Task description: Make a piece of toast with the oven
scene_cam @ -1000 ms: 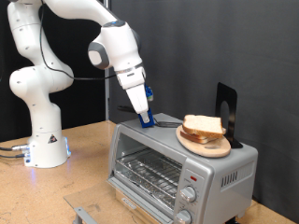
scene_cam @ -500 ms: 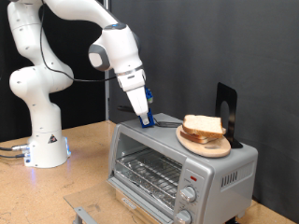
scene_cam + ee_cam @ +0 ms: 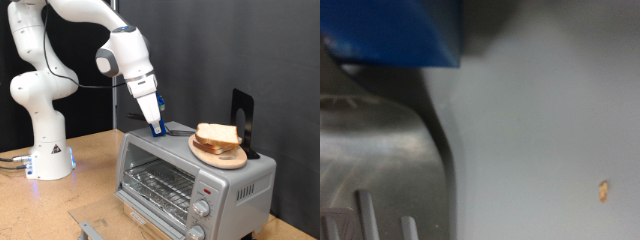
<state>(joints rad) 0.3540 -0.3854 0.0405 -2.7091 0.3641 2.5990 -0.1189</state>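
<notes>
I should close my gripper on the flat utensil now, because my blue fingers reach down to it on the oven's top (image 3: 165, 144) (image 3: 540, 140).
The silver-grey oven (image 3: 235, 185) stands at the exterior view's lower right, and its wire rack (image 3: 160, 183) shows through the front. On the oven's top rests a round wooden plate (image 3: 214, 155) carrying the piece of toast (image 3: 218, 135), with a second slice stacked under it. My gripper (image 3: 156, 127) points down, its blue fingertips (image 3: 390, 30) touching the oven's top (image 3: 550, 120) to the left of the plate. A dark flat utensil (image 3: 180, 131) lies there by the tips; up close it is slotted grey metal (image 3: 380, 160). No bread is between the fingers.
A black upright stand (image 3: 243, 118) sits behind the plate. The white robot base (image 3: 48, 150) stands on the wooden table at the exterior view's left. Two knobs (image 3: 203, 209) and a red light (image 3: 207, 187) are on the oven's front. A small crumb (image 3: 603, 190) lies on the oven top.
The arm's upper links have shifted very slightly; the fingertips stay at the same spot on the oven top. Toast and plate have not moved.
</notes>
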